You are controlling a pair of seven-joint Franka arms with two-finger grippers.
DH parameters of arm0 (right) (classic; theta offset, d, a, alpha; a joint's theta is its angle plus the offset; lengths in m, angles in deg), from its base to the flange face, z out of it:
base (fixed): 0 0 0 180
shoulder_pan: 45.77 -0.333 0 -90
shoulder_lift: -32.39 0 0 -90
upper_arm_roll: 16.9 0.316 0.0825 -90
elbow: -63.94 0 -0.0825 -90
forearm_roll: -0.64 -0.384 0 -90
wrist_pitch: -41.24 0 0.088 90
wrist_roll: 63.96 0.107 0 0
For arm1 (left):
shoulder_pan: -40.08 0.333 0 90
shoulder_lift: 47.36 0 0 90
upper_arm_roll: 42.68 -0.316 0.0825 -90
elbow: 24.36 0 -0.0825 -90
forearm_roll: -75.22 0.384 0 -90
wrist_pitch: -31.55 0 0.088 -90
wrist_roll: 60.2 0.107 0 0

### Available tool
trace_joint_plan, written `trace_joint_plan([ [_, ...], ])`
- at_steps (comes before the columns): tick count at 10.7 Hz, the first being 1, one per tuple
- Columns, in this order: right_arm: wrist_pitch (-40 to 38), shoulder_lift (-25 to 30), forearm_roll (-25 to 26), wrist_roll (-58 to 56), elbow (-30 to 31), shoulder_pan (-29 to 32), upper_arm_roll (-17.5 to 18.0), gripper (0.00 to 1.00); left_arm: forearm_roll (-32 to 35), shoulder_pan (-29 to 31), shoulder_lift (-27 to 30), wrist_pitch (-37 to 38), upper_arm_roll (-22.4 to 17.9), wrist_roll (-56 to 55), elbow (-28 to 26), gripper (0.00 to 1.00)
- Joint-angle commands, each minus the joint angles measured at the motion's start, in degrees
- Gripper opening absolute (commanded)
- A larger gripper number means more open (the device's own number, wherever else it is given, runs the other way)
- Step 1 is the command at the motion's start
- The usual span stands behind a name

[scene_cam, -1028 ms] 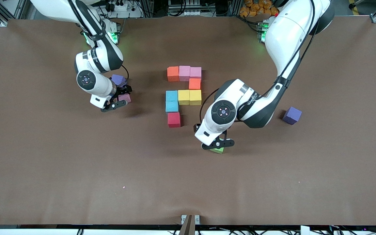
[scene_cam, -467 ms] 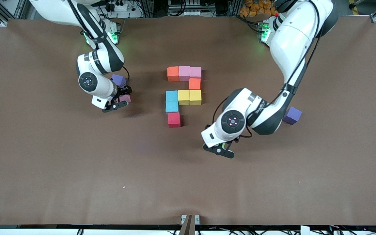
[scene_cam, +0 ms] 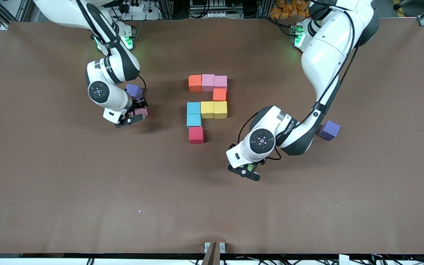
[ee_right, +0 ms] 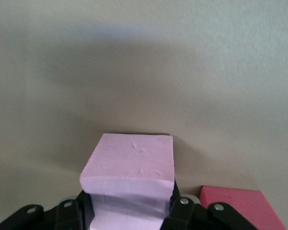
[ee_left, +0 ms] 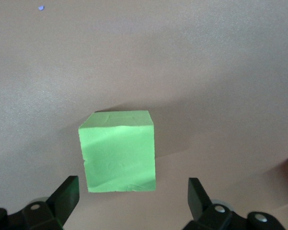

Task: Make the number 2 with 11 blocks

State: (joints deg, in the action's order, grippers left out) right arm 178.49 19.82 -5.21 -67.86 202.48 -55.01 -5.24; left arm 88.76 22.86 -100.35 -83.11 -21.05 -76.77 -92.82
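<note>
Table shows between the green block (scene_cam: 249,168) (ee_left: 119,151) and the fingers above it, so my left gripper lowers first and it is too early to close.
The partial number 2 lies mid-table: an orange block (scene_cam: 195,83), two pink blocks (scene_cam: 208,82), a second orange (scene_cam: 219,94), two yellow (scene_cam: 214,109), two light blue (scene_cam: 193,114) and a red one (scene_cam: 196,134). My right gripper (scene_cam: 138,112) (ee_right: 129,206) is shut on a pink block (scene_cam: 141,111) (ee_right: 132,170), low by the table toward the right arm's end. My left gripper (scene_cam: 248,170) (ee_left: 132,199) hangs open over a green block (scene_cam: 249,168) (ee_left: 119,151). That block sits on the table just ahead of the two fingers (ee_left: 67,194), touching neither.
One purple cube (scene_cam: 133,89) sits right beside the right gripper, farther from the front camera than the pink block. Another purple cube (scene_cam: 329,130) lies toward the left arm's end, next to the left arm's elbow. Bare brown table surrounds the figure.
The right gripper has closed on the pink block. The left hand has shifted a little over the green block, which it now mostly covers in the front view.
</note>
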Motion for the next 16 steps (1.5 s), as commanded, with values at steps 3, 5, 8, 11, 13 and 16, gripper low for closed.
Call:
trace_joint_plan([
  [3,-4.5,4.0,-0.7,-9.5,-3.6,0.4,-0.2,0.16,0.9,0.3,-0.4,-2.2,0.2,0.2,-0.5,1.0],
  [5,-9.7,4.1,-0.7,-9.0,-8.5,0.1,-0.1,0.16,1.1,0.2,-1.1,-3.1,-0.7,0.6,-0.5,1.0],
  [8,-18.0,3.7,-0.7,-9.2,-17.7,-0.2,-0.1,0.16,1.1,0.2,-2.0,-5.1,-1.1,0.6,-0.5,1.0],
  [11,-19.6,2.1,1.5,-9.4,-25.6,-2.3,0.0,0.16,0.8,-0.1,-3.0,-5.2,-1.1,0.5,-0.4,1.0],
  [13,-21.7,-0.3,1.8,-9.4,-32.0,-3.6,0.0,0.16,0.9,-0.1,-3.3,-5.8,-1.1,0.5,-0.4,0.87],
  [16,-22.8,-8.2,9.3,-9.0,-43.0,-6.9,0.0,0.16,1.1,0.8,-2.6,-5.7,-1.2,0.9,-0.4,0.32],
])
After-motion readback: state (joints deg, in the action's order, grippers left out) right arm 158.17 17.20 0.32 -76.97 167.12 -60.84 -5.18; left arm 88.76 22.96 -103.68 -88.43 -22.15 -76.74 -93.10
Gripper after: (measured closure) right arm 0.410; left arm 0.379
